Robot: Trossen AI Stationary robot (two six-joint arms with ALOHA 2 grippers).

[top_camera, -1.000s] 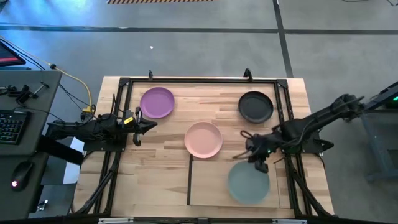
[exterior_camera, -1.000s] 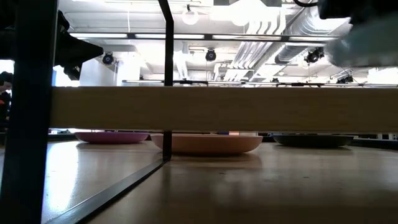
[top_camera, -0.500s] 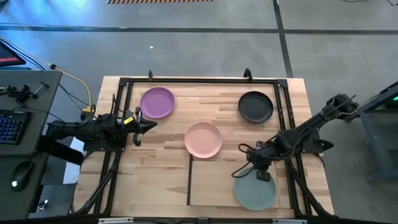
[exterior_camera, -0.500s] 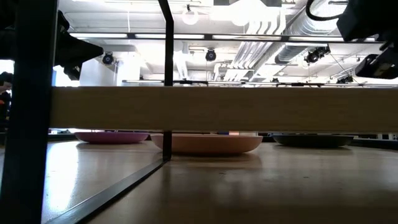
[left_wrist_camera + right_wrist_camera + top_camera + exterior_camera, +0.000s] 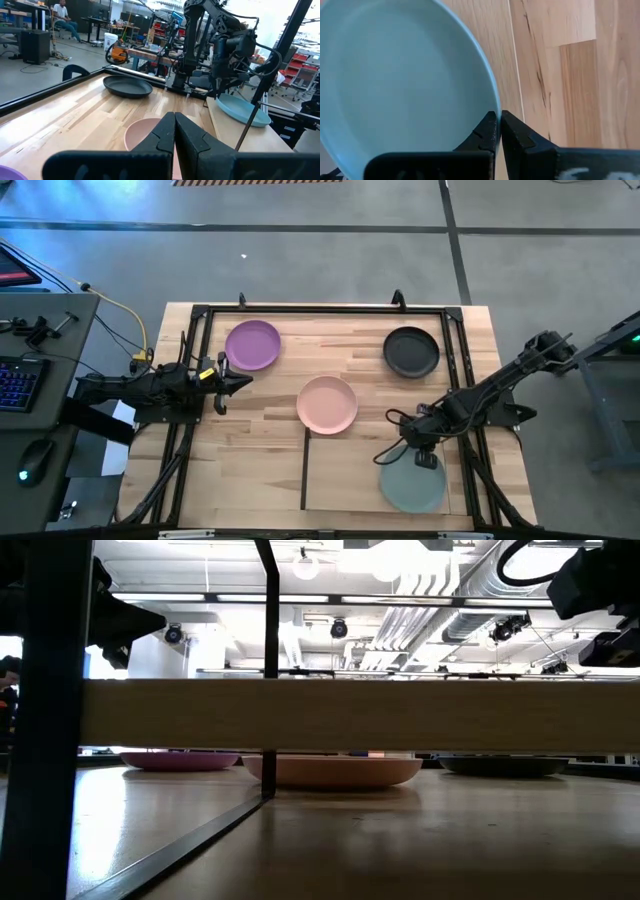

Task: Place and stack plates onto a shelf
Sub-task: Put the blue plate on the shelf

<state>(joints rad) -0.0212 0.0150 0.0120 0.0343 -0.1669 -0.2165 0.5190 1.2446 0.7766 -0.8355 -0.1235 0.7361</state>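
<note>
My right gripper opens now, since the blue-green plate's rim lies level just inside the shelf's far edge (image 5: pixel 517 75), so the plate would settle flat.
My right gripper (image 5: pixel 418 457) is shut on the pale blue-green plate (image 5: pixel 412 488), which sits over the right half of the shelf (image 5: pixel 345 475), a pale panel with a dark strip along its left edge. The left wrist view shows this plate (image 5: pixel 242 107) nearly flat and low over the panel. The purple plate (image 5: pixel 252 345), pink plate (image 5: pixel 327 404) and black plate (image 5: pixel 411 351) rest on their bases on the tabletop, beyond the shelf. My left gripper (image 5: pixel 240 380) waits shut at the table's left side, pointing toward the pink plate. My right gripper pinches the blue-green plate's rim (image 5: pixel 492 107) on its far side between the two fingers. The fingers slant down from the far right. The plate lies nearly level; whether its base touches the shelf, I cannot tell.
A black metal frame (image 5: pixel 300 310) runs round the tabletop. In the low view the shelf's front edge (image 5: pixel 350 715) is a raised pale band, with a dark post (image 5: pixel 268 660) crossing it. The shelf's left half (image 5: pixel 335 480) is bare wood.
My right gripper has moved toward the near edge and a little to the right, and downward, carrying the blue-green plate. In the low view the plate has dropped out of sight behind the shelf's front edge.
</note>
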